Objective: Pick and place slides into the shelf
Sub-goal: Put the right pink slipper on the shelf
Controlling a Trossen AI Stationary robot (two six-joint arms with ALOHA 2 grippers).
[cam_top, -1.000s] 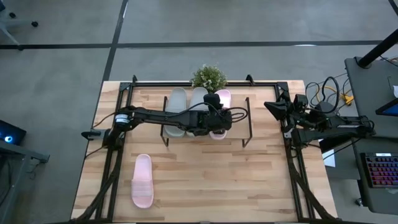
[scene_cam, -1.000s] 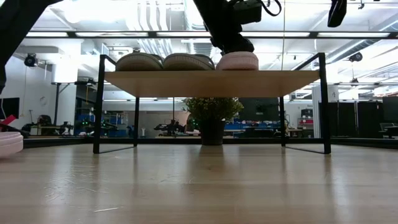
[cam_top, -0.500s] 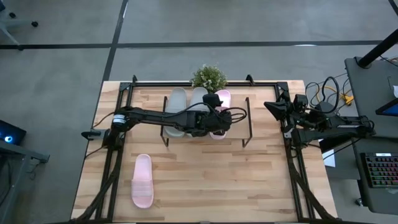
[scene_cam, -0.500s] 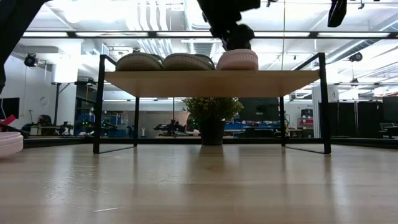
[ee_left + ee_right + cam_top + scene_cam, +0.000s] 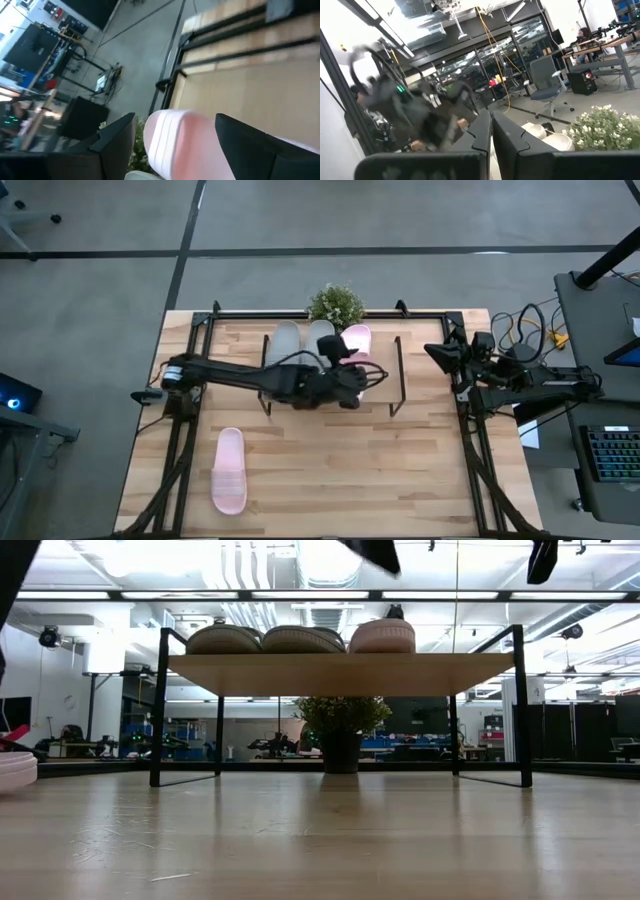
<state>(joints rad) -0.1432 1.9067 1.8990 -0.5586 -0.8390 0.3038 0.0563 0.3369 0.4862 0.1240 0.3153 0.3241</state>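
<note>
The pink slide is on the tabletop. My left gripper should grab it by its strap next, to put the slide on the shelf beside its mate.
The shelf stands mid-table, toward the far edge. Resting flat on its plank are two grey-green slides and one pink slide. A second pink slide lies on the table near the left front. My left gripper hovers open above the near end of the shelf's pink slide, touching nothing. My right gripper waits shut at the table's right edge.
A potted plant stands just behind the shelf at the far edge. Black frame rails run along the table's left and right sides. Bare plank shows on the shelf to the right of the pink slide.
My left gripper has let go of the pink slide on the shelf and risen clear of it, out of the top of the low view, drawing back a little toward the table's near edge. The slide has stayed flat on the plank.
</note>
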